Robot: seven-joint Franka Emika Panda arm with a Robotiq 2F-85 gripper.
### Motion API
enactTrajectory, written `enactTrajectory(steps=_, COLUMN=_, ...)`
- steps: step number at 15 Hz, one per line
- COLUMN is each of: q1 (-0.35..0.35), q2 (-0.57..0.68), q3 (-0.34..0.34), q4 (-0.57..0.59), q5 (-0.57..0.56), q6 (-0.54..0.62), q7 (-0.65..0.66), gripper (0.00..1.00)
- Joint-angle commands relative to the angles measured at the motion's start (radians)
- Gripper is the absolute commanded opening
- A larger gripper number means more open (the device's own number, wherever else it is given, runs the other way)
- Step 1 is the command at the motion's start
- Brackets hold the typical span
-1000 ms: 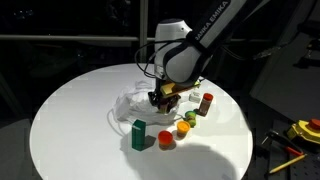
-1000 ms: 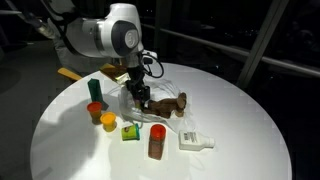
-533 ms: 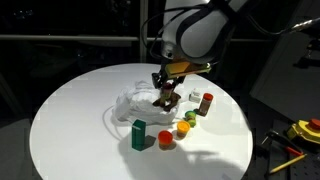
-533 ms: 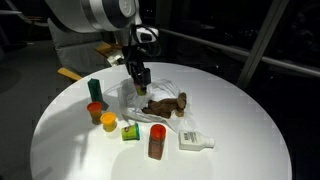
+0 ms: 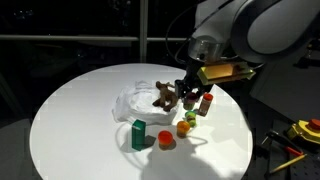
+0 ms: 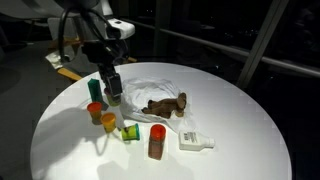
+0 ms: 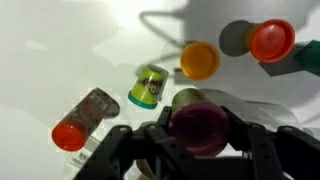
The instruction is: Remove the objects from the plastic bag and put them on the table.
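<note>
I should lower the jar with my gripper about 12 cm and move it about 6 cm back toward my base, to the open table past the orange cup. The jar hangs short, so it would fall beside the bag if I opened now.
My gripper (image 7: 200,140) is shut on a jar (image 7: 198,122) with a maroon lid and an olive body. In both exterior views the gripper (image 5: 189,95) (image 6: 114,96) hangs above the table beside the clear plastic bag (image 5: 132,102) (image 6: 150,88), over the row of small containers. A brown teddy bear (image 5: 165,95) (image 6: 166,105) lies on the crumpled bag. In the wrist view a small green can (image 7: 151,85), an orange cup (image 7: 200,60), a red-lidded cup (image 7: 272,40) and a brown bottle with a red cap (image 7: 82,118) lie below the jar.
On the round white table (image 5: 70,110) (image 6: 240,120) stand a green container (image 5: 138,133) (image 6: 93,89), the red cup (image 6: 95,108), the orange cup (image 6: 108,120) and the brown bottle (image 6: 157,141), while the green can (image 6: 130,131) and a white bottle (image 6: 195,141) lie on their sides. Yellow tools (image 5: 300,132) lie off the table.
The gripper has lifted out of the bag with the jar and swung sideways away from the teddy bear, over the row of containers.
</note>
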Motion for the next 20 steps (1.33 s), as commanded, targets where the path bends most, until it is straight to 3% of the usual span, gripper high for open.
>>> enactTrajectory(steps=1, q1=-0.078, q2=-0.058, q3=0.092, q4=-0.132, q5=0.028, q6=0.120, q7=0.026, gripper=0.25)
enactTrajectory(steps=5, q1=-0.113, q2=0.063, q3=0.130, q4=-0.139, q5=0.074, q6=0.230, q7=0.034, gripper=0.25)
enactTrajectory(steps=9, q1=-0.079, q2=0.144, q3=0.090, q4=-0.127, q5=0.065, q6=0.249, q7=0.044, gripper=0.25)
enactTrajectory(steps=16, q1=-0.074, q2=0.190, q3=0.091, q4=-0.136, q5=0.100, q6=0.321, q7=-0.013, gripper=0.25)
enactTrajectory(steps=20, q1=-0.026, q2=0.250, q3=0.035, q4=-0.113, q5=0.092, q6=0.376, q7=-0.055, gripper=0.25)
